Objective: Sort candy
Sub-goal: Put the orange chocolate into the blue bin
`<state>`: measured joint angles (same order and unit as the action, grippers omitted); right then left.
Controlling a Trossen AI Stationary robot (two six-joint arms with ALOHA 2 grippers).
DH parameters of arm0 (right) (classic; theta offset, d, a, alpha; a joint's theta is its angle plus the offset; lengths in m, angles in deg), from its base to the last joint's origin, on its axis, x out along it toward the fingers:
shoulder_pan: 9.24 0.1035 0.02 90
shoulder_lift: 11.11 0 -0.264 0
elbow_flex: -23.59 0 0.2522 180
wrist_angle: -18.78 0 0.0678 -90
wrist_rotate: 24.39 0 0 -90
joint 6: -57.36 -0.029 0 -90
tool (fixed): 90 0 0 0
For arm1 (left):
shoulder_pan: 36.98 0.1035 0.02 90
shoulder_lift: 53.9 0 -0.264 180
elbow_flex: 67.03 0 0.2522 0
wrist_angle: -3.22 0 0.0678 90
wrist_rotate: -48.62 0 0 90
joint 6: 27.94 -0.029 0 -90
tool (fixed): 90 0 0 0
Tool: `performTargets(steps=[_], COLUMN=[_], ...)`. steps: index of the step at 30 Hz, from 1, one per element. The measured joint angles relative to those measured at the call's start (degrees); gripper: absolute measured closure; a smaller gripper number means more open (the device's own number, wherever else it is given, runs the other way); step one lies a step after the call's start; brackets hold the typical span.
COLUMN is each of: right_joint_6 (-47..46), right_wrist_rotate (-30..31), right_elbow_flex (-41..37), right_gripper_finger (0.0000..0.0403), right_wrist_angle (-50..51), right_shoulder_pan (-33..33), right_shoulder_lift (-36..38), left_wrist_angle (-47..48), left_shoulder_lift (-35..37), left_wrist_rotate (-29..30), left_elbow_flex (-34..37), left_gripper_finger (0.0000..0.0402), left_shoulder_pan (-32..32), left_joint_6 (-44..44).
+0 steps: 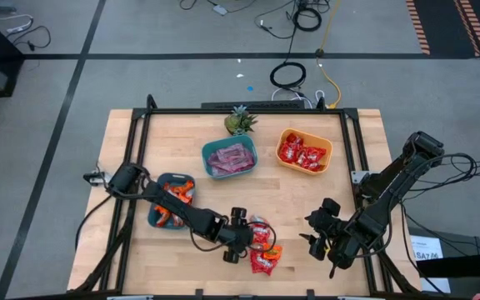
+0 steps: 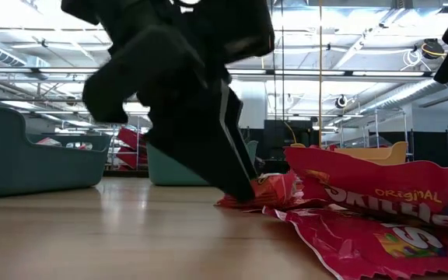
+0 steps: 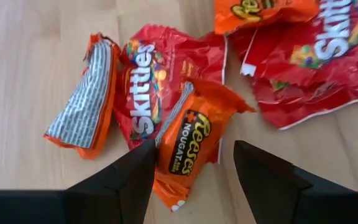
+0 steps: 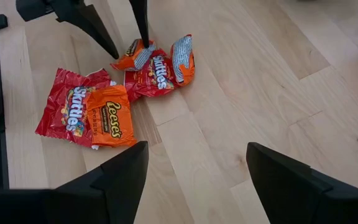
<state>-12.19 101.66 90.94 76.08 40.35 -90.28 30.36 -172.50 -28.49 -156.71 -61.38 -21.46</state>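
The orange Reese's Nougat should go in with the Reese's kind, so I will grab the orange candy by its wrapper [image 3: 185, 146] next with my left gripper.
A small pile of candy [image 1: 262, 247] lies on the wooden table near its front edge: red Skittles packs [image 3: 143, 93] and orange Reese's packs. My left gripper [image 3: 194, 155] is open, slanting down over the pile. Its two fingers stand on either side of an orange Reese's Nougat candy [image 3: 188, 146], which lies partly on a Skittles pack. To the pile's right, my right gripper [image 1: 312, 235] hangs open above bare table [image 4: 197, 155], holding nothing. My left gripper comes at the orange Reese's Nougat candy from above, slanting down, with one finger at each long side of it. One fingertip [image 2: 243, 190] stands at the wrapper's edge [image 2: 264, 189]. I cannot tell whether it touches. The candy lies flat.
A blue bowl [image 1: 158, 218] with orange candy stands at the left, under my left arm. A blue bowl [image 1: 229, 158] with pink candy and an orange bowl [image 1: 304, 152] with red candy stand farther back. A small green plant [image 1: 240, 122] is at the far edge.
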Motion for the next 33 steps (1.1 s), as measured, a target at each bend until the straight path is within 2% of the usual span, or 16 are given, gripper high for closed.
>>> performTargets(steps=[8,16,19,27,33], right_joint_6=[0.18,0.42,1.01,1.49,1.54], right_wrist_rotate=[-0.02,-0.04,-0.04,-0.06,-0.08], right_elbow_flex=[-0.01,-0.03,-0.03,-0.03,-0.03], right_gripper_finger=[0.0140,0.0140,0.0140,0.0140,0.0140], right_wrist_angle=[0.02,0.02,0.02,0.02,-0.01], right_shoulder_pan=[-0.01,0.00,0.02,0.02,0.01], right_shoulder_lift=[0.00,0.00,0.00,0.00,0.00], left_wrist_angle=[-0.50,0.49,3.72,17.48,30.79], left_shoulder_lift=[-1.56,-1.52,-1.57,-1.61,0.31], left_wrist_rotate=[1.54,1.65,1.60,2.17,3.43], left_elbow_flex=[-0.04,-0.69,-2.50,-10.34,-12.66], left_gripper_finger=[0.0187,0.0299,0.0322,0.0322,0.0321], left_shoulder_pan=[0.07,0.02,0.00,0.07,0.69], left_joint_6=[0.24,0.57,0.69,4.12,18.08])
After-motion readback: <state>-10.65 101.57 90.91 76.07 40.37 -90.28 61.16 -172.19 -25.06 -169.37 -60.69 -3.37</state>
